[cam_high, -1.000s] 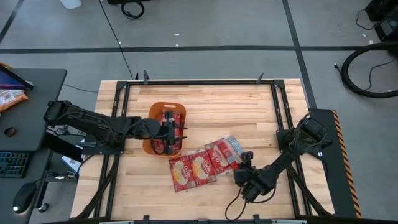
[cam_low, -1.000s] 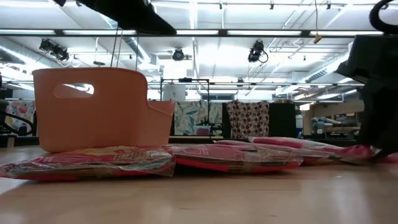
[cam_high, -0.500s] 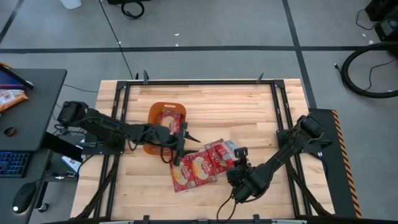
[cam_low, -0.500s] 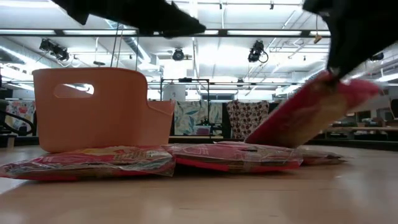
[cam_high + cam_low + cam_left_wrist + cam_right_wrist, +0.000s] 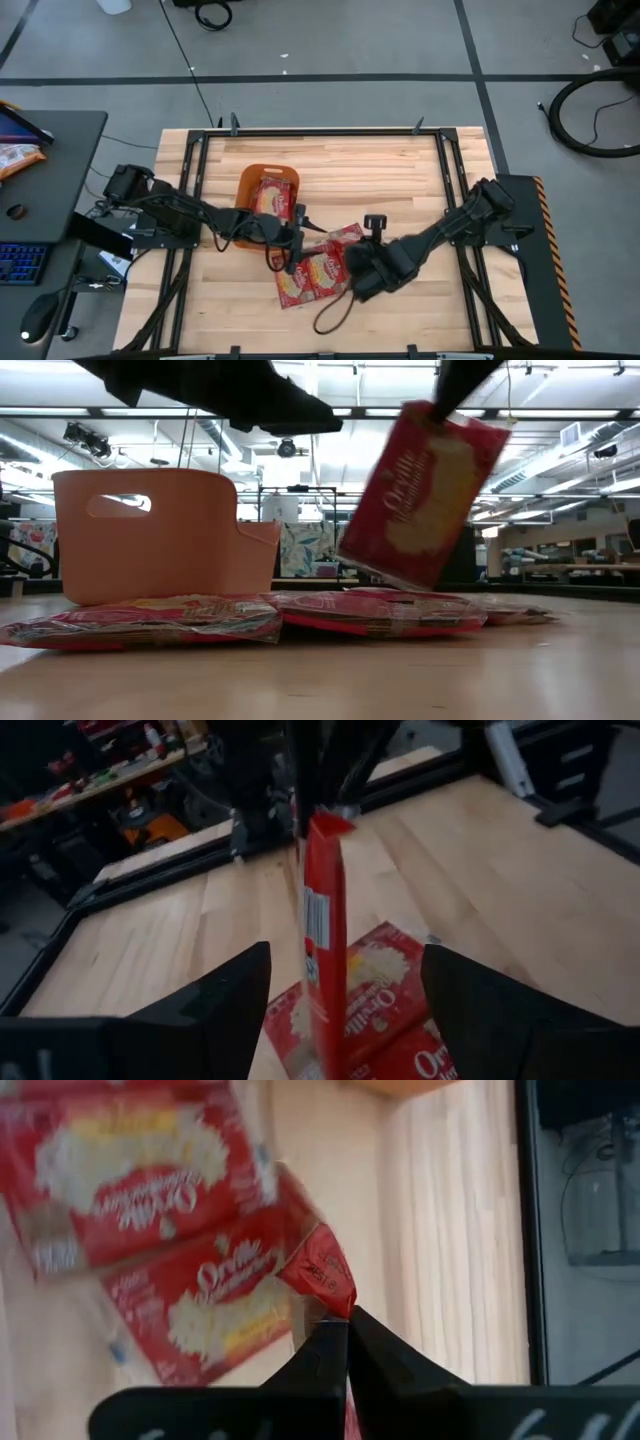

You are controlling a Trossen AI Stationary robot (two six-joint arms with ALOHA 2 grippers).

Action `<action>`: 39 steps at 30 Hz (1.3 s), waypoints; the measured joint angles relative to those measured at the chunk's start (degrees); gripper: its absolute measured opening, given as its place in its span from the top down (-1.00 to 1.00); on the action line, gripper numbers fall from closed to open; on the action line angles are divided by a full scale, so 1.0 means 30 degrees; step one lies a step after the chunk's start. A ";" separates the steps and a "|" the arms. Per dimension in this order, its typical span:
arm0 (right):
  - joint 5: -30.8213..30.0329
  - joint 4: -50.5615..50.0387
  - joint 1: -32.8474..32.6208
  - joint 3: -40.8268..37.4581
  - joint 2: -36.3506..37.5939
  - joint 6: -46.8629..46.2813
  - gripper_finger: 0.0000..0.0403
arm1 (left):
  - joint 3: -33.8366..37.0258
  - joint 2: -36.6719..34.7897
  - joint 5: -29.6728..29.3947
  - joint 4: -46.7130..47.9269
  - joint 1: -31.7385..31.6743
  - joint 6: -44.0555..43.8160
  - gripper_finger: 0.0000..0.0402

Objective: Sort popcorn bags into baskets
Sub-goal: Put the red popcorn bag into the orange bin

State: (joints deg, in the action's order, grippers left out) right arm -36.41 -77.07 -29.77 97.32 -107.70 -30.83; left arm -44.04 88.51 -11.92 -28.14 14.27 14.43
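Observation:
The left gripper grabs the raised popcorn bag by the end of the bag beside its barcode [image 5: 324, 1005] next, to bring the bag into the orange basket.
The orange basket [image 5: 268, 195] [image 5: 150, 535] stands left of centre with a red popcorn bag [image 5: 272, 193] lying flat in it. Several more popcorn bags [image 5: 310, 275] [image 5: 380, 610] lie flat and overlapping on the table near the basket. My right gripper [image 5: 358, 272] [image 5: 340, 1342] is shut on one bag [image 5: 425, 490] [image 5: 322, 920], raised above that row. My left gripper [image 5: 292, 248] [image 5: 345, 1010] is open, just left of the raised bag and above the lying bags; it touches nothing. My right gripper pinches the popcorn bag by its crimped top end [image 5: 322, 1275] between both fingertips, coming from above and pointing down. The bag is lifted clear of the table and hangs below the fingers, tilted, with its lower corner [image 5: 405, 580] just above the lying bags.
The table's far and right parts are bare wood [image 5: 400, 170]. A black metal frame [image 5: 320, 131] runs round the tabletop. A loop of the right arm's cable [image 5: 330, 318] hangs near the near edge. A desk with a keyboard [image 5: 20, 262] stands left of the table.
My right gripper has lifted the rightmost bag by one end, first tipping it up, then clear of the table, and carried it left toward the basket. My left gripper has moved from over the basket toward the near edge, above the lying bags.

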 joint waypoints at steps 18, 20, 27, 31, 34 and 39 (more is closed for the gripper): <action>0.0825 0.1815 0.1577 0.3908 0.0015 0.3184 0.97 | -0.1317 0.0044 -0.3352 0.2104 0.0451 -0.2365 -0.28; 0.0455 0.1861 0.1570 0.4305 0.0015 0.3387 0.97 | -0.1317 0.0044 -0.3585 0.2522 0.0464 -0.2862 -0.21; -0.0013 0.2288 0.1574 0.5018 0.0036 0.5245 0.93 | -0.1317 -0.0031 -0.3665 0.2808 0.0583 -0.4103 0.27; -0.0027 0.2961 0.1625 0.5019 0.0036 0.6574 0.89 | -0.1309 -0.0339 -0.3629 0.3102 0.0704 -0.4234 0.61; -0.0267 0.2992 0.1705 0.5025 0.0036 0.7224 0.83 | -0.1309 -0.0916 -0.3643 0.3916 0.0728 -0.4534 0.85; -0.1037 0.2586 0.1626 0.5033 0.0411 0.7561 0.63 | -0.1302 -0.2585 -0.3613 0.5743 0.1007 -0.5620 0.87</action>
State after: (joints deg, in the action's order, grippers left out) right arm -39.52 -69.31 -24.89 112.42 -106.47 -8.15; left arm -47.94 80.75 -22.76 -10.92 17.29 -2.43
